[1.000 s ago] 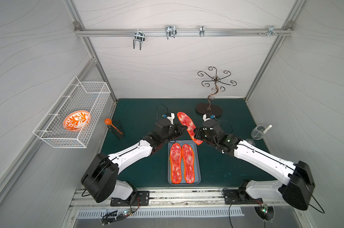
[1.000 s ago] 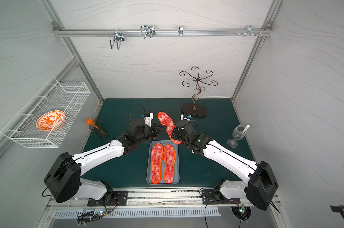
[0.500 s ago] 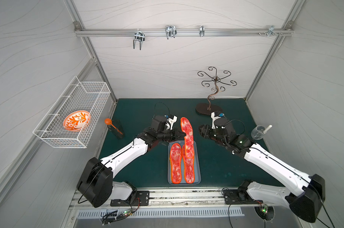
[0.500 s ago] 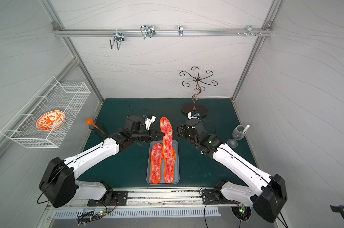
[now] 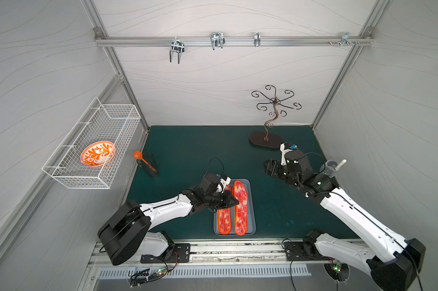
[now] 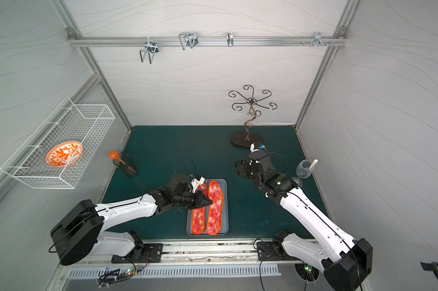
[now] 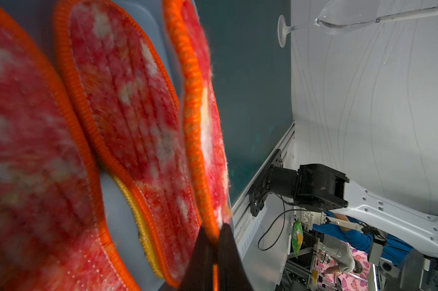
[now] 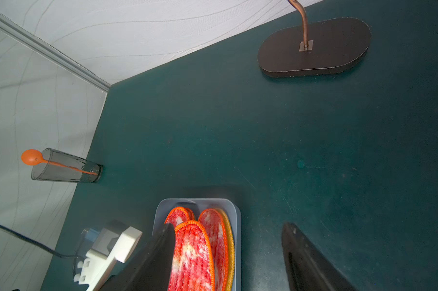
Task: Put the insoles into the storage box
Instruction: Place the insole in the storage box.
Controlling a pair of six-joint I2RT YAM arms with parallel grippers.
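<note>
The held insole stays in my left gripper for now; I should lower it about 6 cm first, then let go. It hangs tilted above the lower insole, so it would drop crooked if I opened now.
The grey-blue storage box (image 5: 252,221) sits at the front middle of the green mat and holds mottled red-and-white insoles (image 5: 224,221) with orange edges. My left gripper (image 5: 235,201) is over the box, shut on the orange edge of the top insole (image 5: 240,214), which hangs lengthwise above the box's right side. In the left wrist view the fingertips (image 7: 208,241) pinch that edge, and the insole (image 7: 205,126) stands tilted. A yellow insole edge (image 7: 142,226) shows beneath the others. My right gripper (image 5: 268,167) hangs open and holds nothing, behind and to the right of the box (image 8: 195,201).
A dark jewellery stand (image 5: 265,143) stands at the back right. A glass with an orange spoon (image 5: 147,165) is at the left edge, and a wine glass (image 5: 330,167) at the right edge. A white wire basket (image 5: 94,148) with a bowl hangs on the left wall.
The right gripper opened, let go of the insole and drew back to the right. The left gripper carried the insole forward and down to just above the others in the box.
</note>
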